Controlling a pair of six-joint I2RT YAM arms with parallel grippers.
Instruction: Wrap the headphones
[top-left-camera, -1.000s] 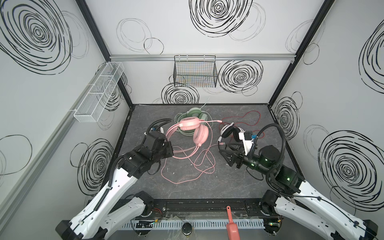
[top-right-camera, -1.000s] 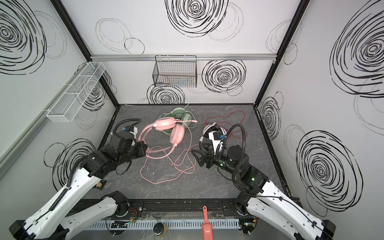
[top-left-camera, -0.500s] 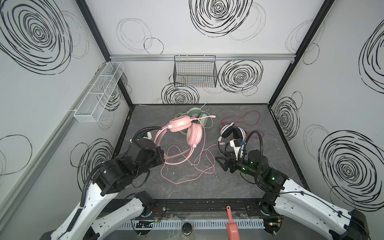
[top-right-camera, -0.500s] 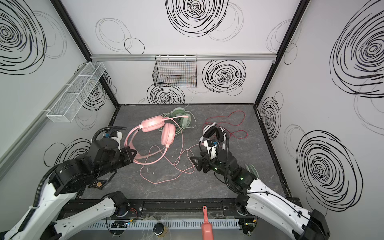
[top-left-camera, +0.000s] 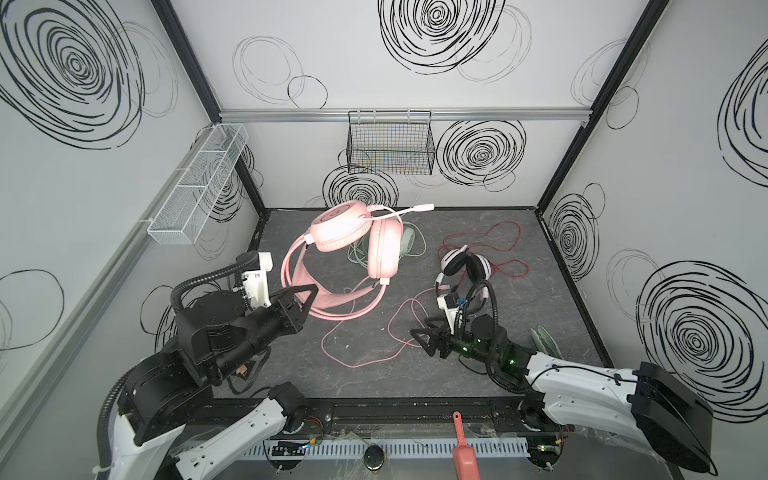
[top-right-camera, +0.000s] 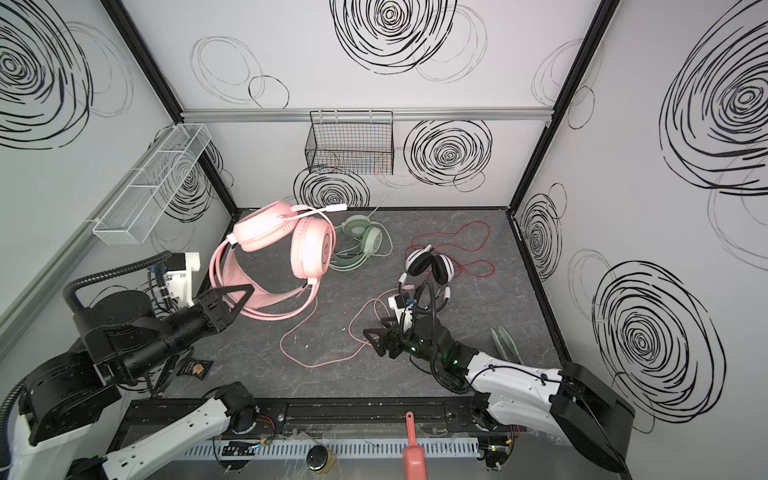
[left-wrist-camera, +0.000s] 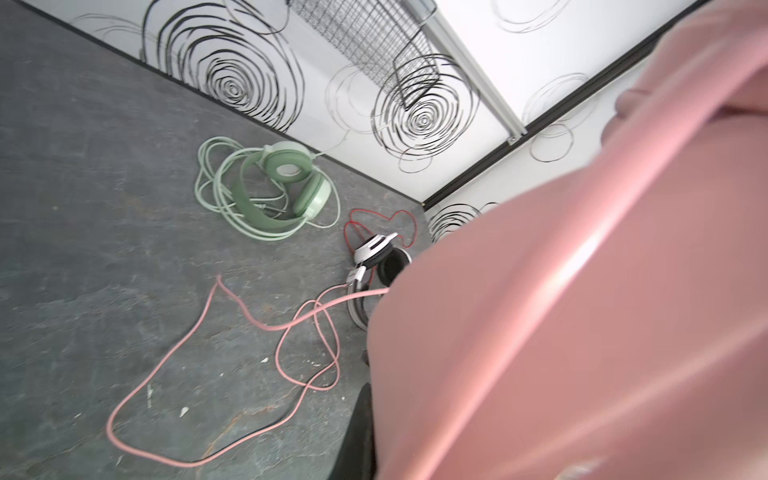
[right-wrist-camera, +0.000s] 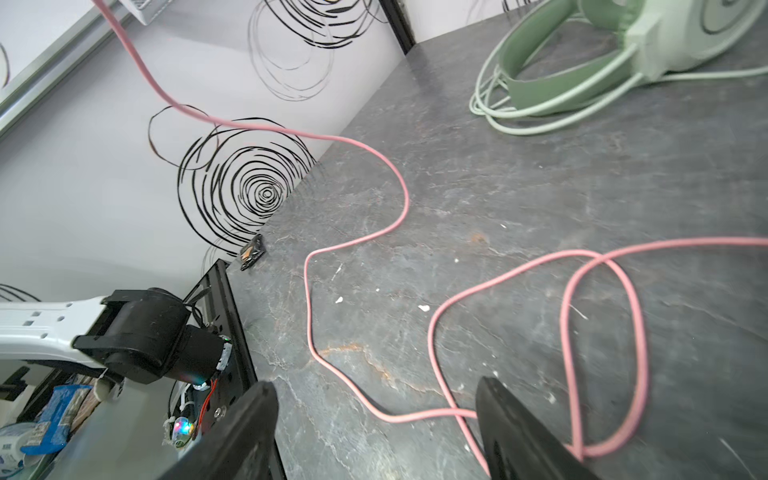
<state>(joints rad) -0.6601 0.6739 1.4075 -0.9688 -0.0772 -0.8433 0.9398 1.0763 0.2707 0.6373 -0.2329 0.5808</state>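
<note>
I should next use my right gripper to grab the pink cable (top-left-camera: 361, 362) partway along its trailing length. That leaves a free stretch toward the headphones (top-left-camera: 342, 228) for wrapping.
My left gripper (top-left-camera: 306, 291) is shut on the headband of the pink headphones (top-left-camera: 345, 226) and holds them off the floor; both top views show this grip (top-right-camera: 244, 291). In the left wrist view the pink band (left-wrist-camera: 582, 291) fills the right half of the frame and hides most of the jaws. Their pink cable (top-left-camera: 361, 362) trails in loops on the floor. My right gripper (right-wrist-camera: 376, 388) is open, low over that cable (right-wrist-camera: 415, 415), which runs between its fingers. The green headphones (top-right-camera: 361, 241) and the white-and-black headphones (top-right-camera: 430, 266) lie on the floor.
A black wire basket (top-left-camera: 390, 145) hangs on the back wall and a white mesh shelf (top-left-camera: 199, 183) on the left wall. A green disc (top-left-camera: 544, 338) leans near the right wall. A small dark packet (top-right-camera: 195, 368) lies front left. A red scoop (top-left-camera: 463, 453) rests on the front rail.
The left gripper has lifted the pink headphones off the floor, up and to the left. The right gripper has come down and forward-left onto the pink cable loops.
</note>
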